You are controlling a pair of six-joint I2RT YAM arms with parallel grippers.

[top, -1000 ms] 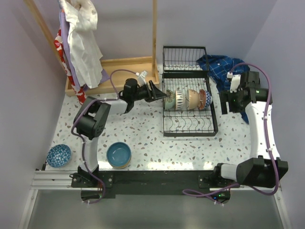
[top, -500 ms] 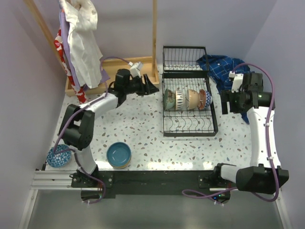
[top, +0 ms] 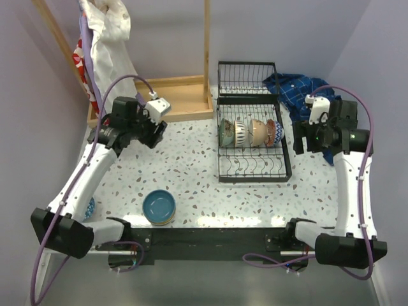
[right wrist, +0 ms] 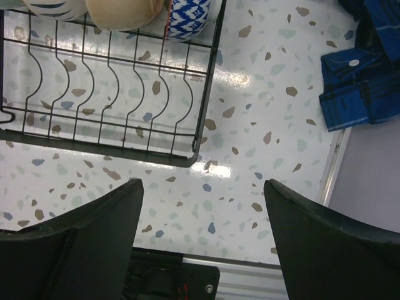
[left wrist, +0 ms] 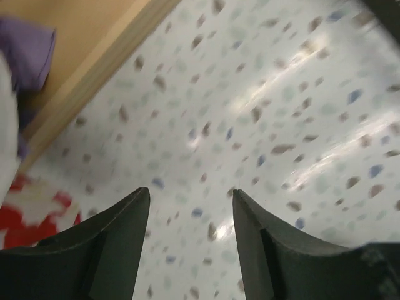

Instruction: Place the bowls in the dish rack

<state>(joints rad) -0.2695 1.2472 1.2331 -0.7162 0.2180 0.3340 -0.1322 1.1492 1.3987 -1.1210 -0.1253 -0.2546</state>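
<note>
The left gripper grabs the blue bowl with the white triangle pattern [top: 91,208] by its rim next, which leaves the bowl's opposite edge free to load into the dish rack [top: 254,179].
The black wire dish rack [top: 254,179] stands at the back centre, with several bowls [top: 248,133] on edge in its rear row. A teal bowl [top: 159,205] sits stacked on another near the front left. A sliver of a dark blue speckled bowl [top: 91,208] shows under my left arm. My left gripper [top: 154,135] hangs open and empty over bare table by the wooden stand; in the left wrist view the left gripper [left wrist: 190,200] has only speckled tabletop between its fingers. My right gripper [top: 299,138] is open and empty just right of the rack; the right wrist view shows the gripper [right wrist: 203,190] near the rack's corner [right wrist: 194,156].
A wooden clothes stand [top: 172,89] with hanging cloths [top: 108,57] fills the back left; its base board [left wrist: 81,56] is close to my left gripper. A blue checked cloth [top: 299,89] lies behind the rack's right side. Walls close in on both sides.
My left arm has swung away from the rack's left end to the left, its gripper empty, and now hovers beside the wooden stand. The right arm has barely shifted.
</note>
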